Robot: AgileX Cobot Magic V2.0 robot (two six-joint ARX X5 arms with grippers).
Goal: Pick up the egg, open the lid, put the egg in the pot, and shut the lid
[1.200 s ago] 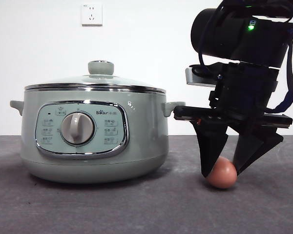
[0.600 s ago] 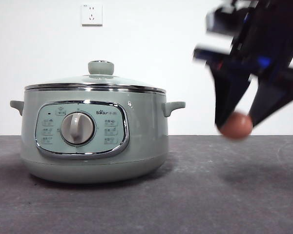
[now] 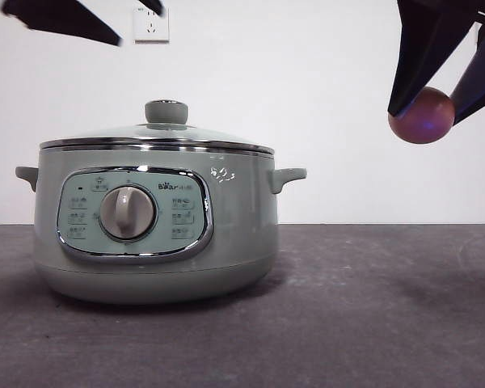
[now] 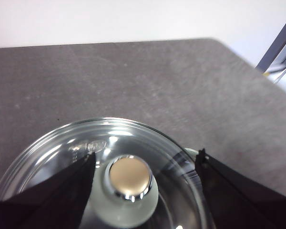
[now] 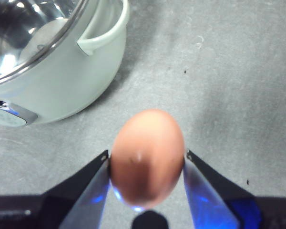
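To open the pot, my left gripper will next grab the lid by its narrow tan-topped knob (image 3: 166, 112) (image 4: 128, 186), since the lid's broad glass disc spreads wider than my open fingers.
The sage-green pot (image 3: 153, 226) stands left of centre on the grey table, with the pale green lid (image 3: 158, 137) shut on it. My right gripper (image 3: 431, 101) is shut on the brown-orange egg (image 3: 421, 115) and holds it high in the air, to the right of the pot and above lid height. The right wrist view shows the egg (image 5: 148, 157) pinched between both jaws, with the pot's side handle (image 5: 105, 33) beyond. My left gripper (image 4: 145, 155) is open above the lid's knob (image 4: 130, 183); its black fingertips (image 3: 97, 31) show in the front view's top left corner.
A white wall with a socket (image 3: 151, 24) stands behind the table. The grey tabletop (image 3: 372, 307) stretches to the right of the pot. In the left wrist view the table's edge (image 4: 257, 67) and a metal frame (image 4: 279, 52) lie beyond the lid.
My right gripper has lifted the egg off the table to well above the pot's rim and a little to the right. My left gripper has come into the front view's top left corner.
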